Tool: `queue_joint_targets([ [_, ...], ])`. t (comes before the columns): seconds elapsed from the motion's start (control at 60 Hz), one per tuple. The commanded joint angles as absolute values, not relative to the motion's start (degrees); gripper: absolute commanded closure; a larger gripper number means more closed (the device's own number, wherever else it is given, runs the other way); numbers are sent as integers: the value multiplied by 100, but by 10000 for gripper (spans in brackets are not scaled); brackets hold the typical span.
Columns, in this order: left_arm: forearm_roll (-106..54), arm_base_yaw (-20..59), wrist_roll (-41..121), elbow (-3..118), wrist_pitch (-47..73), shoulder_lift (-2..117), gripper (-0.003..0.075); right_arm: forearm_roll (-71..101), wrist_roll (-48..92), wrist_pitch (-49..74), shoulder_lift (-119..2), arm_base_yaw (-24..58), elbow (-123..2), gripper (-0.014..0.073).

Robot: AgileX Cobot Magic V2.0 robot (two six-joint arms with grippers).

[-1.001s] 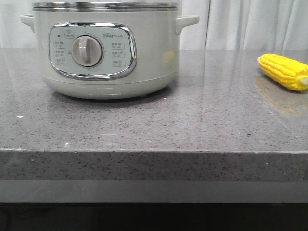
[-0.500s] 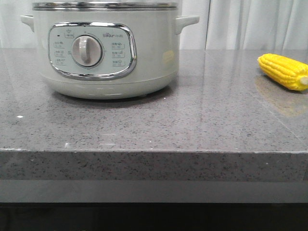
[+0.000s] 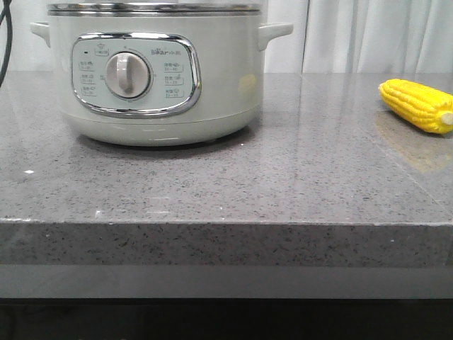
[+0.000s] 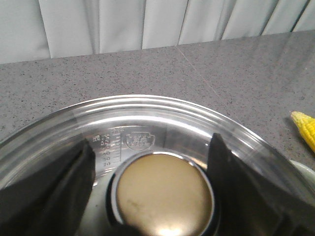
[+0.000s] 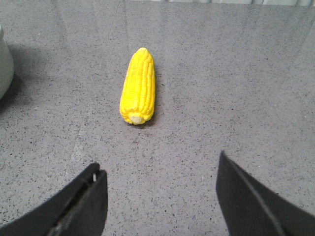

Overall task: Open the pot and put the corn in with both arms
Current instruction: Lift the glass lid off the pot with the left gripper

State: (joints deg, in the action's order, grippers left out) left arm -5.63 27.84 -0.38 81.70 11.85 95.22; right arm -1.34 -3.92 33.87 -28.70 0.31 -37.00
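My left gripper closes now, since the fingers reach beside the round tan knob (image 4: 165,194) above the glass lid (image 4: 162,115). Closing now would catch the knob.
The pale cream-green pot (image 3: 226,78) stands at the back left of the grey counter, its dial panel facing me. A glass lid (image 4: 162,115) with a round tan knob (image 4: 165,194) covers it. My left gripper (image 4: 152,150) is open, its two dark fingers (image 4: 59,191) on either side of the knob with gaps to it. The yellow corn (image 3: 417,105) lies on the counter at the far right, and shows in the left wrist view (image 4: 306,129). In the right wrist view the corn (image 5: 138,87) lies beyond my open, empty right gripper (image 5: 160,169), stub end toward it.
White curtains (image 3: 368,35) hang behind the counter. The grey speckled counter (image 3: 283,177) has its front edge close to the camera. A dark cable (image 3: 6,35) hangs at the far left edge. The pot's side (image 5: 5,64) shows in the right wrist view.
A dark cable has come into the front view at the upper left edge. The pot and the corn have not moved.
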Motion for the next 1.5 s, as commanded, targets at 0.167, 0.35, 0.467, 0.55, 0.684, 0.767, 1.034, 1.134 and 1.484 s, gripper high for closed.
queue_joint_targets([
  [0.167, -630, 2816, -42, 8375, 895, 9274, 297, -204, -354, 2975, -2945, -5, -3872, 97],
  [0.35, -630, 2816, -42, 8390, 895, 9274, 445, -204, -354, 2975, -2945, -5, -3872, 97],
  [0.467, -630, 2818, -42, 8532, 895, 9263, 498, -204, -354, 2937, -2945, -5, -3872, 97],
  [0.55, -630, 2818, -42, 8694, 895, 9229, 500, -204, -354, 2937, -2945, -5, -3872, 97],
  [0.684, -630, 2818, -42, 9041, 1026, 9056, 500, -204, -354, 2944, -2945, -5, -3872, 97],
  [0.767, -630, 2818, -42, 9266, 1298, 8834, 500, -204, -354, 2937, -2945, -5, -3872, 97],
  [1.034, -602, 2477, -42, 9426, 2211, 7845, 499, -204, -354, 2944, -2945, -5, -3872, 97],
  [1.134, -588, 2129, -42, 9273, 2562, 7485, 499, -204, -354, 2972, -2945, -5, -3872, 97],
  [1.484, -305, 1041, -40, 7446, 2656, 6082, 499, -204, -359, 3021, -2953, -5, -3872, 99],
])
